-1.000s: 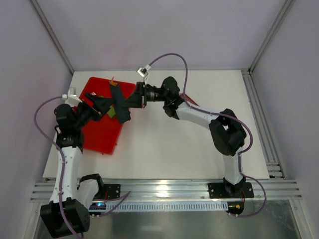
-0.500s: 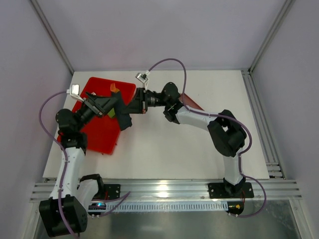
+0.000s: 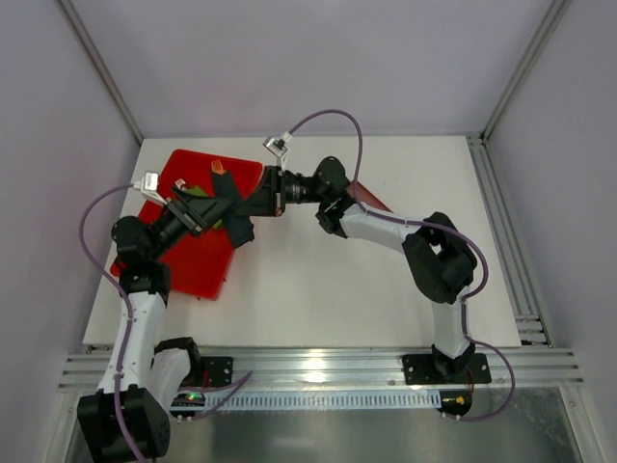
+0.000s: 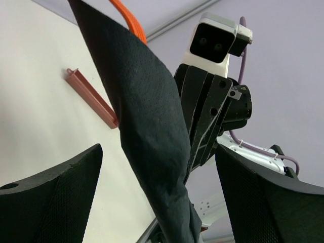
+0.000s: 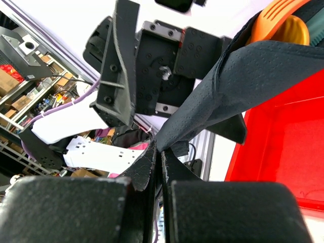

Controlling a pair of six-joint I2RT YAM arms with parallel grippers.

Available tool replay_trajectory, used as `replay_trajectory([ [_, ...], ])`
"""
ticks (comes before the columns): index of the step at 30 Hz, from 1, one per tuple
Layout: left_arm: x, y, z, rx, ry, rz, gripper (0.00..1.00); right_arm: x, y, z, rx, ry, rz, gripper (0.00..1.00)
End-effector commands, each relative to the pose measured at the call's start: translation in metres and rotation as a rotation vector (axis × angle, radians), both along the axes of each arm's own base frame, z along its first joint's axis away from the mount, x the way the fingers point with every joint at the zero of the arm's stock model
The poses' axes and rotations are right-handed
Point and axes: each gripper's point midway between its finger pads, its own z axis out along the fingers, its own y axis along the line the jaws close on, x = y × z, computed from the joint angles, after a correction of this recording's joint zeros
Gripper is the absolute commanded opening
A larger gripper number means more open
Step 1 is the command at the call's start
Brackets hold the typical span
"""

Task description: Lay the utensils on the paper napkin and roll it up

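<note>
I need to grab the napkin bundle across its body (image 3: 229, 198) (image 4: 156, 145) with my left gripper next, between the utensils and my right gripper. Then I can take it over still rolled.
The paper napkin (image 3: 232, 206) is a black bundle held in the air over the red tray (image 3: 193, 262). An orange utensil (image 3: 219, 169) sticks out of its far end. My right gripper (image 3: 243, 204) is shut on the napkin's lower end (image 5: 253, 76), its jaws pressed together (image 5: 161, 149). An orange utensil (image 5: 276, 17) and a yellow one (image 5: 297, 30) show at the napkin's top. My left gripper (image 3: 200, 213) is open. Its two fingers stand wide apart on either side of the napkin (image 4: 147, 116) without touching it (image 4: 158, 152). The orange utensil (image 4: 129, 20) shows above.
A long narrow brown tray (image 4: 91, 96) lies on the white table behind the right arm (image 3: 374, 200). A green piece (image 3: 218, 221) lies in the red tray (image 5: 283, 152) under the grippers. Purple cables loop above both wrists.
My left gripper has moved right and closer, so its open fingers now stand on either side of the napkin. The right gripper has kept hold of the napkin and shifted slightly.
</note>
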Motion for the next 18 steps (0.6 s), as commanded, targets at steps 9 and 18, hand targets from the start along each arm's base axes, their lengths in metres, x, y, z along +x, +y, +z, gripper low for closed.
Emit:
replay_trajectory([
  [9, -0.004, -0.01, 0.006, -0.058, -0.066, -0.046, 0.89, -0.014, -0.002, 0.043, 0.12, -0.099, 0.033, 0.04],
  [18, 0.0, -0.017, 0.016, -0.105, -0.101, -0.081, 0.88, -0.016, 0.0, 0.036, 0.104, -0.086, 0.043, 0.04],
])
